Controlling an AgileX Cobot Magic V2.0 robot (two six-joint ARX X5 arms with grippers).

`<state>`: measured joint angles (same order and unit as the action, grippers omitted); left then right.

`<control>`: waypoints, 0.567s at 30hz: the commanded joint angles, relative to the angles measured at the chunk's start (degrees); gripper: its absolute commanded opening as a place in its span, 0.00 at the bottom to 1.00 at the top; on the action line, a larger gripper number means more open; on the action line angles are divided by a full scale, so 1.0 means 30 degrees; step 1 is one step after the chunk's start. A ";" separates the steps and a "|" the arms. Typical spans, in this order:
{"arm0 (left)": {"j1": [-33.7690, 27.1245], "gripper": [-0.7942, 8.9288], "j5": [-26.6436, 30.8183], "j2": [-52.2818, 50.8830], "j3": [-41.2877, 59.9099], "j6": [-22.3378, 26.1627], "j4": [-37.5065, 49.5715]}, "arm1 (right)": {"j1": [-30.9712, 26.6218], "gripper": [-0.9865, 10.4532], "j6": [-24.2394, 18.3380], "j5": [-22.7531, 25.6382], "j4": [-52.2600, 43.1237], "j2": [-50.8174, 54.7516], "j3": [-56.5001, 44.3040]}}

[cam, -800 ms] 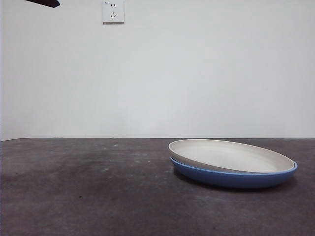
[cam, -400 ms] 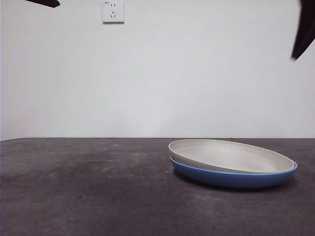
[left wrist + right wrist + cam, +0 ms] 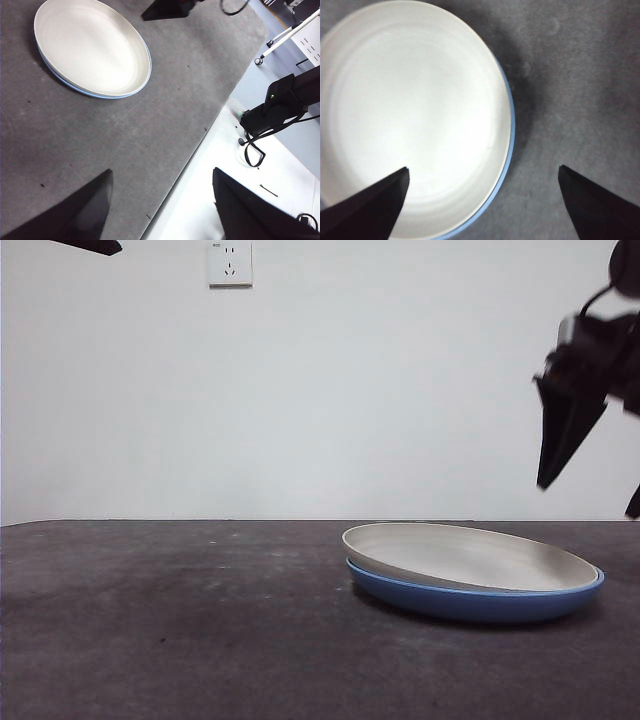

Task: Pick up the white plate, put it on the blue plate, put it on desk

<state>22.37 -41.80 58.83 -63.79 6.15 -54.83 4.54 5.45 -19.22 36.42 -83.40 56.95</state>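
The stacked plates are wider than my open fingers, so my right gripper will next grab the stack by its thin rim, where both edges meet.
The white plate (image 3: 465, 555) lies slightly tilted on the blue plate (image 3: 470, 602), on the right part of the desk (image 3: 200, 620). My right gripper (image 3: 587, 502) hangs open above the stack's right rim, not touching it. In the right wrist view, its jaws (image 3: 483, 169) straddle the edge of the white plate (image 3: 415, 115), where the blue plate's rim (image 3: 509, 150) shows. My left gripper (image 3: 161, 172) is open and empty, high over the desk's edge, far from the white plate (image 3: 92, 47) and the blue rim (image 3: 107, 96). It shows only as a black tip (image 3: 90, 245) in the front view.
A wall socket (image 3: 230, 262) sits on the white wall behind. The left wrist view shows the desk's edge (image 3: 200, 135), a white surface beyond it, and a black arm base with cables (image 3: 280, 100).
My right gripper has come down into the front view from the top right, toward the stacked plates. The plates and the left arm have not moved.
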 commanded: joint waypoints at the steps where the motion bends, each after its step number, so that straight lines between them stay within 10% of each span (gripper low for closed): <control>1: 0.0080 0.40 -0.0087 0.0124 -0.0131 0.0277 0.0160 | 0.0029 0.50 0.0189 0.0066 -0.0597 -0.1115 0.0117; 17: 0.0080 0.40 -0.0087 0.0131 -0.0131 0.0284 0.0204 | 0.0036 0.35 0.0299 -0.0095 -0.2244 -0.3883 0.0117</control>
<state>22.37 -41.80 58.83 -63.79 6.15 -54.61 4.56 5.87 -19.42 30.26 -93.97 56.90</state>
